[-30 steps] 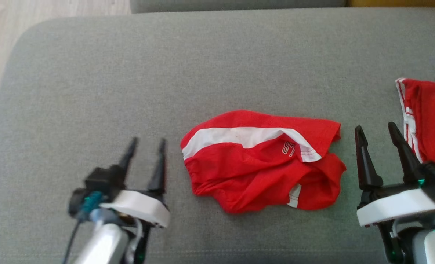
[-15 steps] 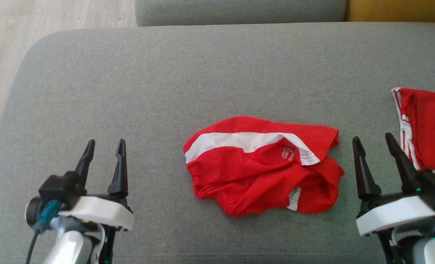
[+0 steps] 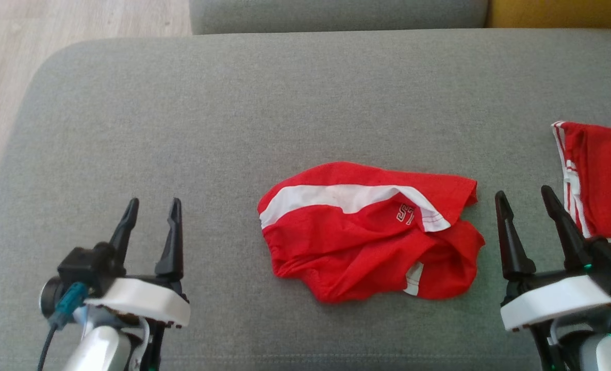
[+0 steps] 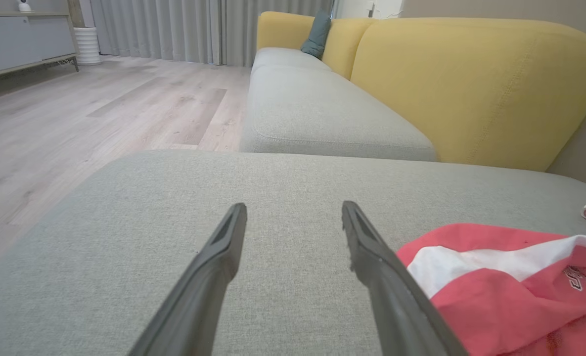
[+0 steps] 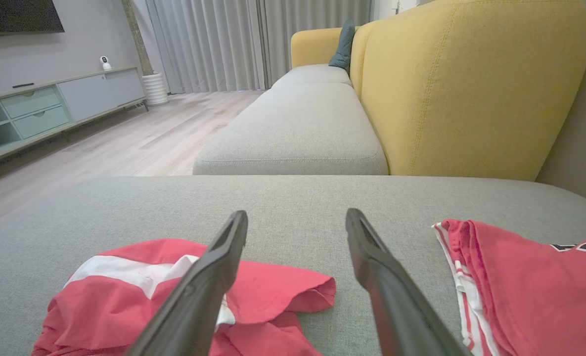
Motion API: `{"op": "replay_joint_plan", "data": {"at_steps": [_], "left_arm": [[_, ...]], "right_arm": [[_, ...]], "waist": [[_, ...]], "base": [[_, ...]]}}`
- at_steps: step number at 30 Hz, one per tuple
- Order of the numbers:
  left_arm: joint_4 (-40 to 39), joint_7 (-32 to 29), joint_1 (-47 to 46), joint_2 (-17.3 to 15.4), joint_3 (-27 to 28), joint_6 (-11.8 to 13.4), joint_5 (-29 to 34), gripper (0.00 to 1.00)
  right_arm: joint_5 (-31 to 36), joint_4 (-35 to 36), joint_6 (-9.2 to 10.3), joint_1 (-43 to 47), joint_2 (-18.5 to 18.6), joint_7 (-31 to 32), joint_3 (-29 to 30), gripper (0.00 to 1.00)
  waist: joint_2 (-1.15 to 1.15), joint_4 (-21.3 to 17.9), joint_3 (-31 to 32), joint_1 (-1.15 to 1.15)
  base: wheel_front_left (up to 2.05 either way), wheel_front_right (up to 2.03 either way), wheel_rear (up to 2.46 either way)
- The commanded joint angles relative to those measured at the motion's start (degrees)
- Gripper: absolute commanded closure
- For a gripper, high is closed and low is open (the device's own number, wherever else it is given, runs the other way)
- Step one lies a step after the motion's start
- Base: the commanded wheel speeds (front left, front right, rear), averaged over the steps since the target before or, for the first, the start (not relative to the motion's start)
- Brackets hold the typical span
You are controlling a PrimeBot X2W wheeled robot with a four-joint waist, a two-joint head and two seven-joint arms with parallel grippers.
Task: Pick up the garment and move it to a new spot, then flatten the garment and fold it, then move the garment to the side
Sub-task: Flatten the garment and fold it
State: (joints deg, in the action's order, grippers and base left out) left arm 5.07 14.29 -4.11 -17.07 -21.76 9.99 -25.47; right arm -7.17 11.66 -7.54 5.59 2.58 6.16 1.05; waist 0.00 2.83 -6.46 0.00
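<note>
I will grab the garment next with my right gripper by its white-trimmed hem edge [image 3: 436,223]. That edge stands up loose, while the crumpled red cloth [image 3: 362,259] lies slack below.
A crumpled red garment [image 3: 367,232] with a white band and white lettering lies on the grey cushion [image 3: 264,113], between my two grippers. Its edge shows at the lower right of the left wrist view, garment [image 4: 510,287], and at the lower left of the right wrist view, garment [image 5: 124,296]. My left gripper [image 3: 153,206] hovers to the garment's left, open and holding nothing. My right gripper [image 3: 524,196] stands just right of the garment, open and holding nothing.
A second red garment with white stripes [image 3: 601,180] lies at the cushion's right edge, close to my right gripper. Wooden floor [image 3: 6,67] lies past the cushion's left edge. A yellow sofa back [image 5: 471,89] rises beyond the cushion.
My left gripper has drawn away from the garment to the left and stays open. The camera shifted slightly. The garment and right gripper have stayed put.
</note>
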Motion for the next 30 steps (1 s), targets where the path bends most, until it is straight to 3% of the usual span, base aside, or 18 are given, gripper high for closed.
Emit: {"op": "replay_joint_plan", "data": {"at_steps": [1,5,12,17,30], "left_arm": [[-1.82,0.44,-3.05,-1.6,1.69,-0.45,-0.08,0.0],[-1.6,-2.81,-6.04,-0.96,-1.01,-2.46,-0.12,0.0],[5.07,-16.64,-13.23,1.9,-5.58,-7.5,-5.33,0.0],[8.48,-23.03,-16.15,2.77,-6.96,-10.28,-8.69,0.0],[14.13,-28.53,-19.02,2.4,-8.83,-11.97,-10.08,0.0]], "right_arm": [[-0.3,2.41,0.05,-0.94,0.38,0.32,-1.36,0.0],[-0.3,2.71,0.05,-1.49,0.36,0.24,-1.25,0.0],[-0.75,1.87,0.05,-2.9,0.34,-0.19,-2.29,0.0],[-1.02,1.0,0.05,-3.32,0.32,-0.8,-2.21,0.0],[-2.18,-0.1,0.05,-4.26,0.31,-2.05,-2.19,0.0]], "waist": [[0.0,-0.01,-0.2,0.0],[0.0,0.08,-1.51,0.0],[0.0,-1.18,-4.24,0.0],[0.0,-2.36,-5.59,0.0],[0.0,-3.72,-6.96,0.0]], "base": [[0.0,0.0,0.0],[0.0,0.0,0.0],[0.0,0.0,0.0],[0.0,0.0,0.0],[0.0,0.0,0.0]]}}
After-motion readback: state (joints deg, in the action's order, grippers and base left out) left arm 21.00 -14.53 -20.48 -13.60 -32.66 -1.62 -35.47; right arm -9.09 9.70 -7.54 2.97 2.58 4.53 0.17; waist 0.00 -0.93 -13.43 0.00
